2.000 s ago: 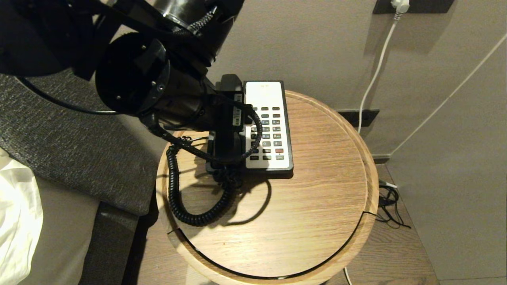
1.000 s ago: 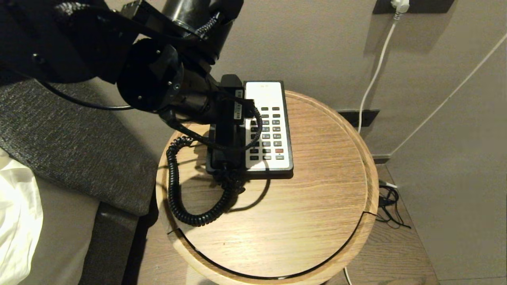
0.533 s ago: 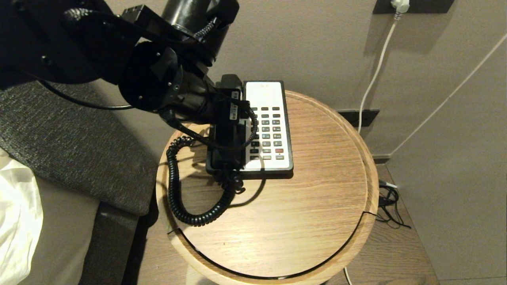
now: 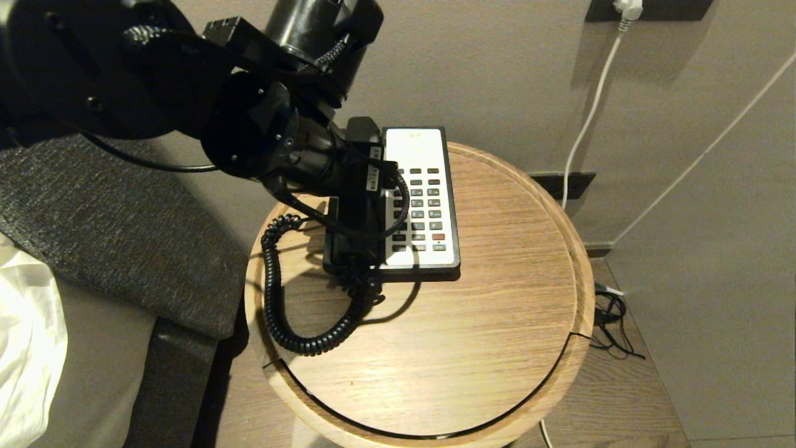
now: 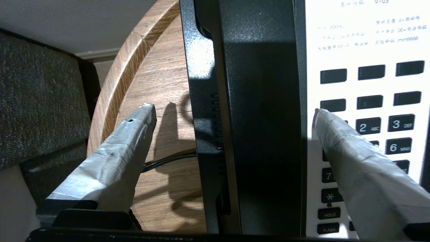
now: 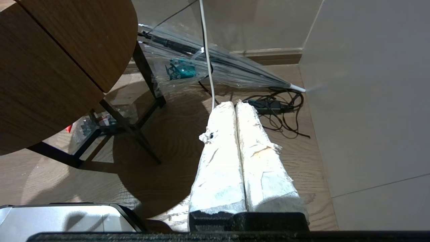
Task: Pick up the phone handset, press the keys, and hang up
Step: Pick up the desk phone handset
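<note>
My left gripper closes next, since my fingertips reach down around the handset's sides beside the keys. Closing now would catch the handset.
The black phone handset (image 4: 362,134) lies in the cradle on the left side of the black-and-white phone base (image 4: 415,149), on a round wooden table (image 4: 497,311). Its coiled cord (image 4: 273,298) loops over the table to the near left. My left gripper (image 5: 234,112) is open and straddles the handset (image 5: 262,101). One taped finger (image 5: 117,151) hangs over the wood beside the base, the other (image 5: 356,161) over the keys (image 5: 369,126). Neither finger touches the handset. My right gripper (image 6: 235,104) is shut on nothing, parked low over the floor.
A grey upholstered bed edge (image 4: 112,236) and white bedding (image 4: 25,348) lie left of the table. The wall stands close behind the phone, with a white cable (image 4: 591,106) hanging down it. Cables (image 6: 282,111) and a clear umbrella (image 6: 218,64) lie on the floor.
My left arm's wrist has shifted right toward the phone and settled over the handset. The gripper has stayed open, and the handset has stayed in its cradle.
</note>
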Tool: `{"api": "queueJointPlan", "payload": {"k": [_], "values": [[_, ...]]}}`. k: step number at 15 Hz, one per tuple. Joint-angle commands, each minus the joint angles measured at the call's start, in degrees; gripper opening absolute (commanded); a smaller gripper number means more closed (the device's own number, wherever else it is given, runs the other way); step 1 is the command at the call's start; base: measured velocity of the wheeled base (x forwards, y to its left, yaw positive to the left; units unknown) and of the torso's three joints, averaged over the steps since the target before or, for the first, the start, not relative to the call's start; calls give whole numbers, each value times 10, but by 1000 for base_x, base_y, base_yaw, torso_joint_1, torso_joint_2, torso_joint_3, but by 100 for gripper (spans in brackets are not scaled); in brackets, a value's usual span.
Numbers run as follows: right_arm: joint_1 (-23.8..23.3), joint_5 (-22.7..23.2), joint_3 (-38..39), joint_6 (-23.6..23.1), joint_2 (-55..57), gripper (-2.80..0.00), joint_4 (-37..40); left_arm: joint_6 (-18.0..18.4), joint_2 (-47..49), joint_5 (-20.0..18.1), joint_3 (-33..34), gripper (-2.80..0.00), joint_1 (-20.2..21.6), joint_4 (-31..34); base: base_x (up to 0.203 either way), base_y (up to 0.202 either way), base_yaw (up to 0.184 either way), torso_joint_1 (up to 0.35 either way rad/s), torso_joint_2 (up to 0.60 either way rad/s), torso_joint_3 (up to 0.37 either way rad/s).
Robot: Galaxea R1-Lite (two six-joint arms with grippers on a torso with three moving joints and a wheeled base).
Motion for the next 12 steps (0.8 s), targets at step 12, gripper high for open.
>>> {"api": "queueJointPlan", "payload": {"k": [12], "values": [[0,0,0,0,-1,-280,0,-2,0,2,0,-280,-1,2,0,0,0,0,0,0]]}}
